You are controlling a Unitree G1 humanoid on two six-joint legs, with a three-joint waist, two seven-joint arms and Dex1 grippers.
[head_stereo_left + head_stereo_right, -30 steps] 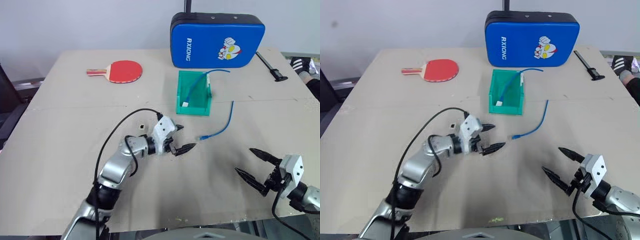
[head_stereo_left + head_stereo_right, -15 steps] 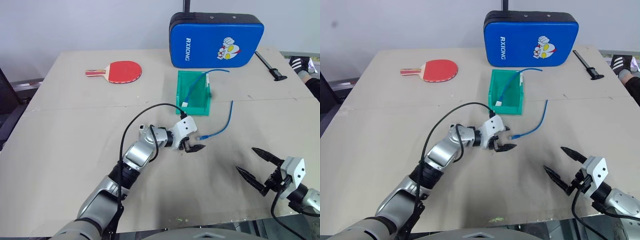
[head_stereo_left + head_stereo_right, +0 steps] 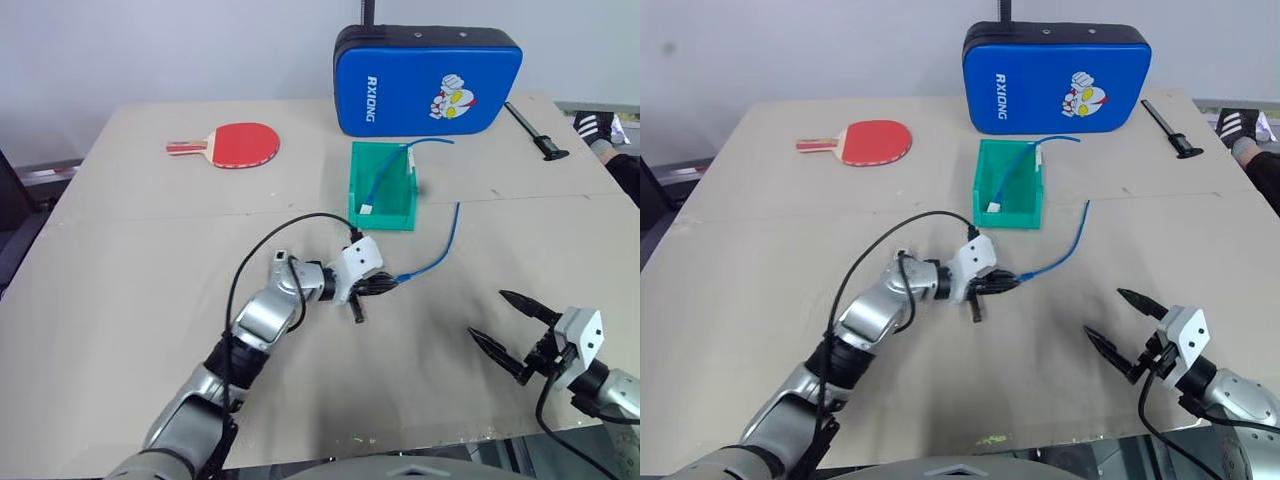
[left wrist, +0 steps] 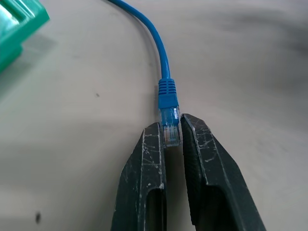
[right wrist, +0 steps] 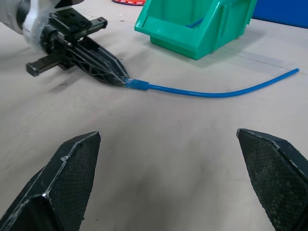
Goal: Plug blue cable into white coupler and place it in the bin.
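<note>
I will grab the blue cable next with my right gripper, by the blue boot behind its plug [image 3: 403, 278], because the blue cable's long tail [image 3: 447, 247] trails slack across the table.
The blue cable [image 3: 440, 250] lies on the table, curving from beside the green bin [image 3: 352, 190] down to its plug [image 4: 168, 103]. My left gripper [image 4: 172, 126] is shut on the clear tip of that plug, low on the table in front of the bin [image 3: 980, 185]. Off to the front right, my right gripper [image 3: 488, 314] hovers open and holds nothing. The white coupler is partly hidden by my left arm. A second blue cable with a small white piece [image 3: 370, 210] on its end rests inside the bin.
A red paddle [image 3: 240, 143] lies at the back left. A big blue padded case [image 3: 428, 80] stands behind the bin. A black tool [image 3: 540, 135] lies at the back right. A shoe [image 3: 600, 128] shows past the table's right edge.
My left gripper has swung right and down to the cable's plug and shut on it. The right gripper has stayed put and open.
</note>
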